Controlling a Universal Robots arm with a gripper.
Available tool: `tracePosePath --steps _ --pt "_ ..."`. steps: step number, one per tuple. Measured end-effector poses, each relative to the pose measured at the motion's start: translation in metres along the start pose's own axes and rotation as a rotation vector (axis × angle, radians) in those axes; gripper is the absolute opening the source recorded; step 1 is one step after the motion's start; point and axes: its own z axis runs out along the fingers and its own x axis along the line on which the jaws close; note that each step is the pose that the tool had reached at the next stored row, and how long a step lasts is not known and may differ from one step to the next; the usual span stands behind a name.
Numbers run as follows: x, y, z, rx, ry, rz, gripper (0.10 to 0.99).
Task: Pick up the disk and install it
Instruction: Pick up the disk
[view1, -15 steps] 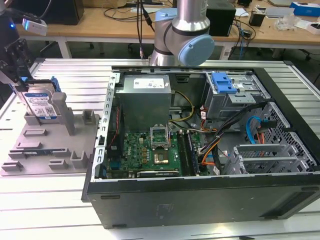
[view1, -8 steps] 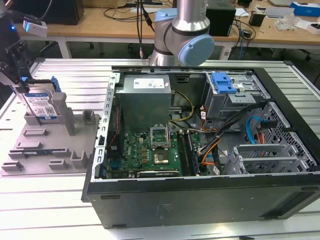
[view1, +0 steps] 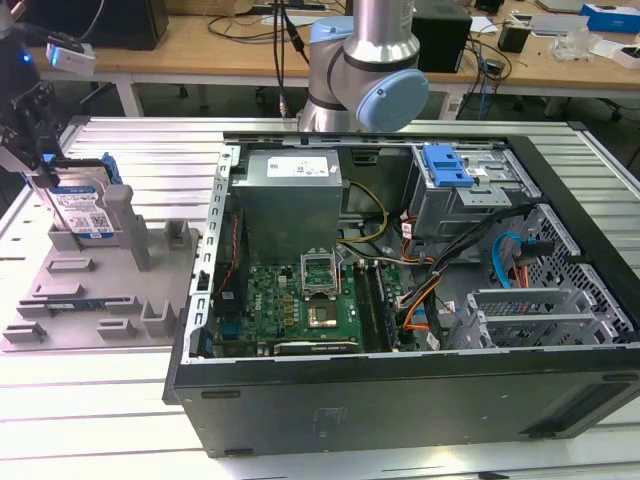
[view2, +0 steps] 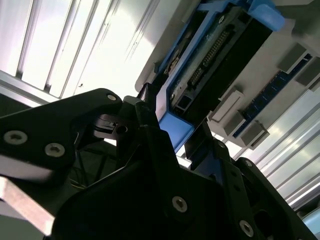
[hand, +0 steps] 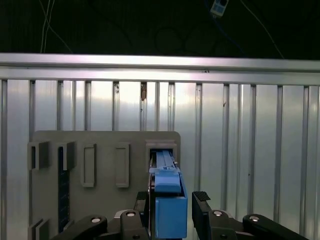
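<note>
My fingers are on either side of the blue bracket of the disk, so my gripper should close on the disk. Closing now would hold it.
The disk stands upright on its edge in a slot of the grey holder at the exterior view's left. It is silver with a white-and-blue label and a blue carrier bracket. My gripper hangs directly over its top edge. In the first wrist view the blue bracket runs between my two fingers, with a thin dark gap on one side. In the second wrist view the black fingers straddle a corner of the bracket. The disk sits seated in the slot.
An open computer case lies on the slatted metal table at the exterior view's right. Inside are a grey power-supply box, a motherboard, loose cables and a drive bay with a blue latch. The arm's base stands behind.
</note>
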Motion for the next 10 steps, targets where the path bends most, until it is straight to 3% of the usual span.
tracePosePath --steps 10 --pt "0.0000 0.0004 0.0012 0.001 0.0000 -0.016 0.482"
